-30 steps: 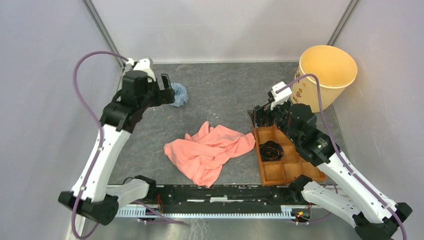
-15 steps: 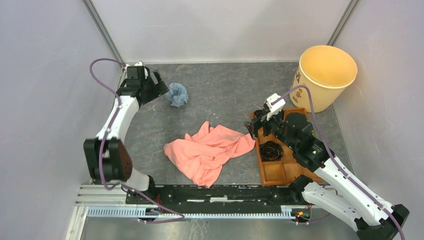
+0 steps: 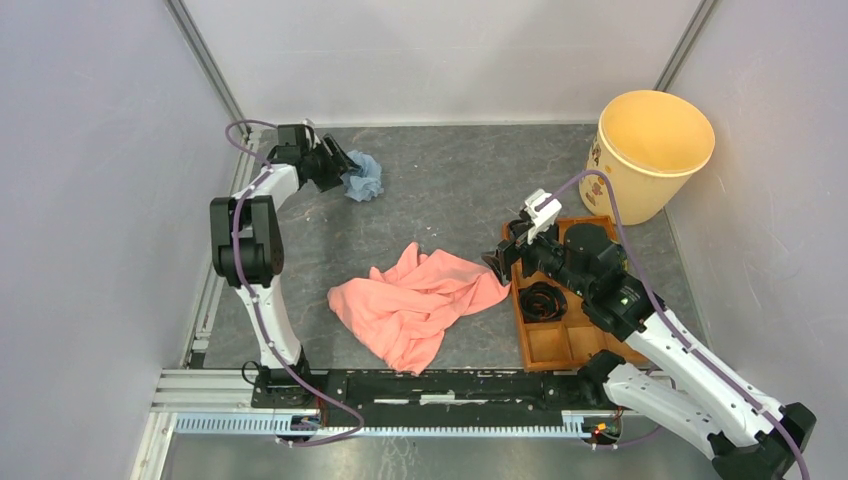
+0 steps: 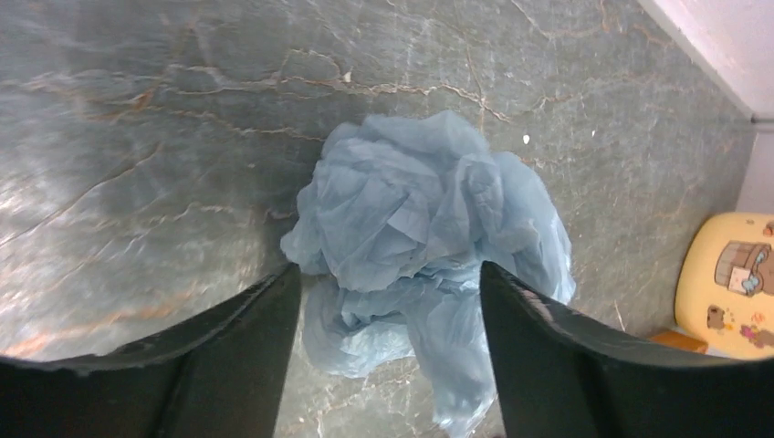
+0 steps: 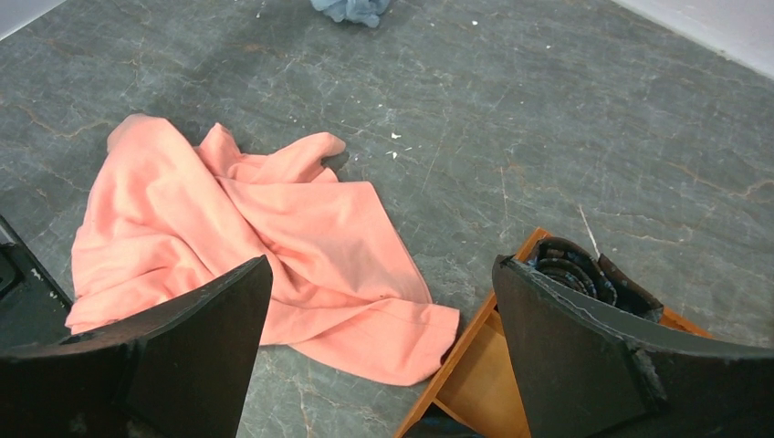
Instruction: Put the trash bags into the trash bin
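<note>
The trash bag's part for my right gripper to grab is its bin-side edge (image 3: pixel 377 178). My left gripper will pick the trash bag up first, then my right gripper will take it over there, and the rest stays free to drop into the bin (image 3: pixel 655 150).
A crumpled light-blue trash bag (image 3: pixel 363 181) lies on the grey floor at the back left. My left gripper (image 3: pixel 338 170) is open, low at the bag. In the left wrist view the bag (image 4: pixel 429 210) sits between and just beyond the two spread fingers of the left gripper (image 4: pixel 388 274). The yellow-tan trash bin (image 3: pixel 655 150) stands upright at the back right, far from the bag; its pictured side shows in the left wrist view (image 4: pixel 730 274). My right gripper (image 3: pixel 497 258) is open and empty, and in the right wrist view this gripper (image 5: pixel 383 269) hangs over the cloth's edge.
A pink cloth (image 3: pixel 415 300) lies crumpled mid-floor, also seen in the right wrist view (image 5: pixel 246 219). A brown compartmented wooden tray (image 3: pixel 570 345) lies right of it with a black coiled item (image 3: pixel 542 300) inside. Grey walls close in on three sides.
My left arm has stretched out toward the back and come down, bringing its open fingers around the near side of the blue bag. My right gripper has shifted slightly left and nearer.
</note>
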Robot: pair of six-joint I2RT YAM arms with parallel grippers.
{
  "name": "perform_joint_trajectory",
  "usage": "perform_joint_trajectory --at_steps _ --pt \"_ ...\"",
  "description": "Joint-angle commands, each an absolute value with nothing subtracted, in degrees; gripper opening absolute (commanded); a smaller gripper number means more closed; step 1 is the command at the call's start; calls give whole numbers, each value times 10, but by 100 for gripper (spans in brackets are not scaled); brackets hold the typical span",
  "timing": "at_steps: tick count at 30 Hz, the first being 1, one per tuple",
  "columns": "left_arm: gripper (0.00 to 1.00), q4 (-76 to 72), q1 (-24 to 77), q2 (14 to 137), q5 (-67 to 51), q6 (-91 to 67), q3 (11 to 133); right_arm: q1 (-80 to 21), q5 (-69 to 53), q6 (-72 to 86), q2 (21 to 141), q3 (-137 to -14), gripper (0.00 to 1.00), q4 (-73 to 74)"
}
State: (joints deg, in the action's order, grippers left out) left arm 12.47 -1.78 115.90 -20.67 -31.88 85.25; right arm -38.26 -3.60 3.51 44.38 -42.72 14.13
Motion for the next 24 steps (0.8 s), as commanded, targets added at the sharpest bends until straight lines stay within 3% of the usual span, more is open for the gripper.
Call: perform_joint_trajectory --at_steps 1,7,8,16,24 --pt "60 74 -16 1196 -273 -366 874 -386 -53 62 450 -424 98 126" --pt "8 74 -7 1169 -304 -382 861 -385 -65 85 472 -416 98 124" --pt "3 77 -7 1153 -305 -391 845 -385 -66 85 477 -417 98 126" --pt "2 32 38 938 -330 -448 653 -386 -98 69 543 -425 98 81" --pt "2 -14 126 772 -305 -471 482 -406 -133 119 693 -489 98 -16"
